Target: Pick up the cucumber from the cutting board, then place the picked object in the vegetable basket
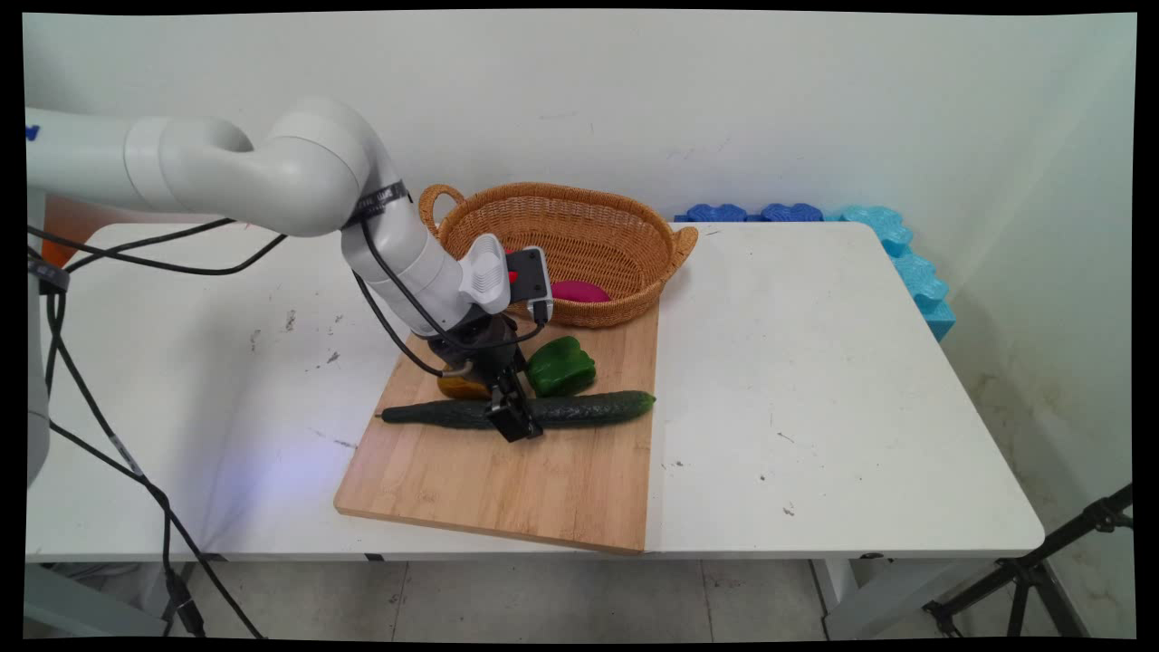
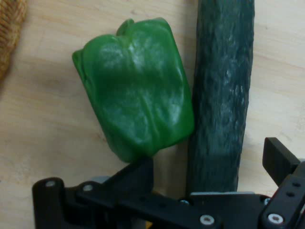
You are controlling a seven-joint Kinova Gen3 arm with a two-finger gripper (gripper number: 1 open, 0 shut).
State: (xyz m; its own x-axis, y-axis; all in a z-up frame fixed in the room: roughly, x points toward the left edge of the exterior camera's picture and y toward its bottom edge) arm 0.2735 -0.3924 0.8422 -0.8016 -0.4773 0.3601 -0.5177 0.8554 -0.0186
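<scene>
I should grab the long dark green cucumber by its middle point(image 1: 546, 412) next, so that I can move it into the wicker basket point(image 1: 587, 244).
A long dark green cucumber point(image 1: 589, 409) point(image 2: 221, 90) lies across a wooden cutting board point(image 1: 507, 489). My gripper point(image 1: 514, 421) point(image 2: 209, 164) is lowered over its middle and stands open, one finger on each side with small gaps to the cucumber. A green bell pepper point(image 1: 561, 367) point(image 2: 136, 90) lies right behind the cucumber, touching it, and one fingertip point(image 2: 138, 167) sits at the pepper's edge. A brownish-yellow thing point(image 1: 462, 388) lies on the board behind the hand, mostly hidden.
A wicker basket point(image 1: 561, 226) with handles stands at the board's far end, with a magenta thing point(image 1: 579, 292) inside. Blue foam pieces point(image 1: 815, 213) line the table's back right corner. A black tripod point(image 1: 1032, 570) stands by the near right corner.
</scene>
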